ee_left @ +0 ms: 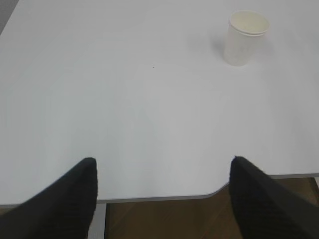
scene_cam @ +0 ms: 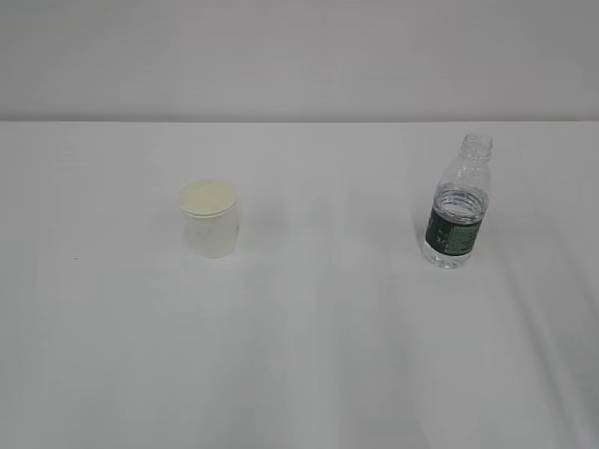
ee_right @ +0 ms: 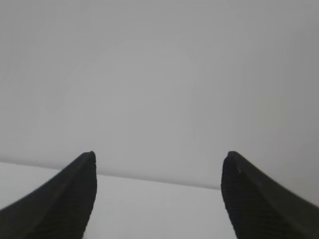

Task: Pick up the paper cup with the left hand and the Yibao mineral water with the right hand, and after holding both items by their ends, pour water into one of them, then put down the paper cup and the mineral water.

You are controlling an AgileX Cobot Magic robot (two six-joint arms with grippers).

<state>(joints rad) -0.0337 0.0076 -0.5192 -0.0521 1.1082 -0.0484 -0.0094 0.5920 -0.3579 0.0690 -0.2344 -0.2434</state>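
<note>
My right gripper next needs to grab the open bottle by its dark green label [scene_cam: 453, 233] so that it can pour, because its water [scene_cam: 459, 206] stands just above the label.
The paper cup [scene_cam: 211, 220] stands upright on the white table, left of centre; the left wrist view shows this paper cup [ee_left: 245, 38] at the upper right, far ahead of the fingers. The Yibao mineral water [scene_cam: 459, 206], a clear capless bottle with a dark green label, stands upright at the right, partly filled. My left gripper [ee_left: 163, 164] is open with nothing between its black fingers, hovering over the table's near edge. My right gripper [ee_right: 157, 159] is open and empty, facing a plain grey wall; the bottle is out of its view. Neither arm shows in the exterior view.
The white table [scene_cam: 309, 355] carries only the cup and bottle. Its near edge [ee_left: 164, 196], with a rounded notch and brown floor below, lies between the left fingers. A grey wall [scene_cam: 299, 56] rises behind the table.
</note>
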